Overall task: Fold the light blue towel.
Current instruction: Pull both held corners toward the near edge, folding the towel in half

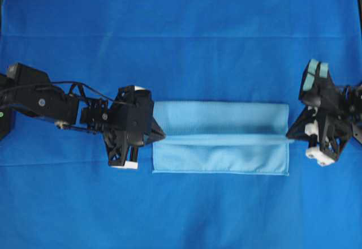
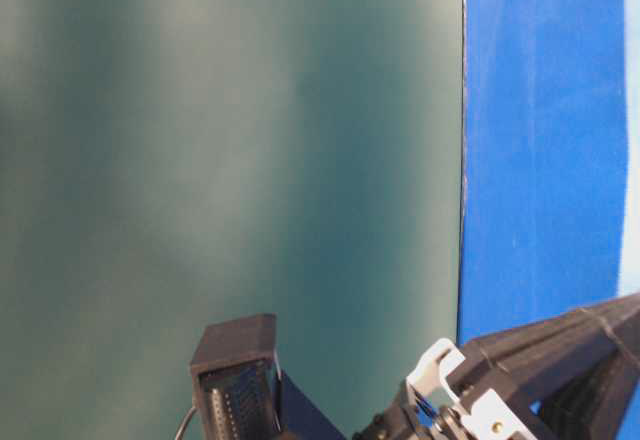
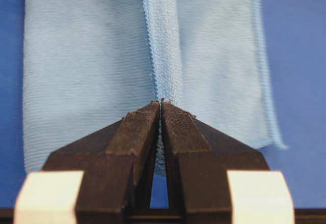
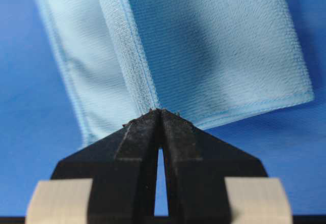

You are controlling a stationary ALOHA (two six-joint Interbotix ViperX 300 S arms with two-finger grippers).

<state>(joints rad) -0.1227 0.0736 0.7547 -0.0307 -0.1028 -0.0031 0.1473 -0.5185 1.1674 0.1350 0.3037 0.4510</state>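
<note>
The hem corner goes to the towel's near edge before my right gripper releases it, as the pinched hem [image 1: 286, 138] is midway across the towel.
The light blue towel [image 1: 220, 147] lies in the middle of the table as a long strip, with a raised fold edge running along its length. My left gripper [image 1: 162, 133] is at the towel's left end, shut on that edge. In the left wrist view the light blue towel [image 3: 86, 56] spreads ahead and its hem is pinched between the tips of the left gripper [image 3: 161, 103]. My right gripper [image 1: 289, 137] is at the right end. In the right wrist view the right gripper [image 4: 161, 111] is shut on the hem corner of the light blue towel [image 4: 219, 46].
A darker royal-blue cloth [image 1: 181, 34] covers the whole table around the towel. The table-level view shows a green wall [image 2: 230, 160], a strip of blue cloth [image 2: 540, 160] and black arm parts [image 2: 520, 380] at the bottom.
</note>
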